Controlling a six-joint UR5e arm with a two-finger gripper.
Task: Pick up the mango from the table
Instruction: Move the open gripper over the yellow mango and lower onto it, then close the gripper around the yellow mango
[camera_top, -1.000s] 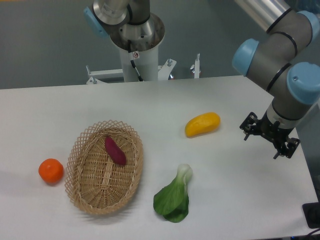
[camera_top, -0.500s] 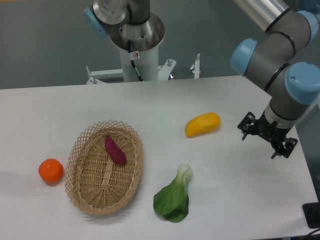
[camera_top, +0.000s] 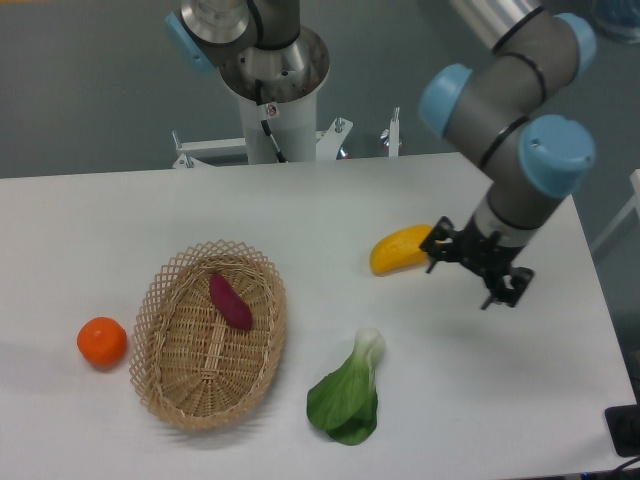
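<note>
My gripper is to grab the yellow-orange mango around its middle (camera_top: 421, 240) next, so that it can pick the mango up from the white table.
The mango (camera_top: 397, 250), yellow-orange and oblong, lies on the white table (camera_top: 320, 210) right of centre. My gripper (camera_top: 470, 268) hangs just to its right, its near finger overlapping the mango's right end in this view. The fingers stand apart with nothing between them, so the gripper is open. How high the gripper is above the tabletop does not show clearly.
A wicker basket (camera_top: 165, 365) at the left holds a purple sweet potato (camera_top: 230, 301). A round orange (camera_top: 102, 341) sits left of the basket. A green bok choy (camera_top: 348, 395) lies near the front, below the mango. The robot base (camera_top: 272, 90) stands behind the table.
The arm has swung left, carrying the gripper from near the table's right edge to right beside the mango. The mango and the other objects have not moved.
</note>
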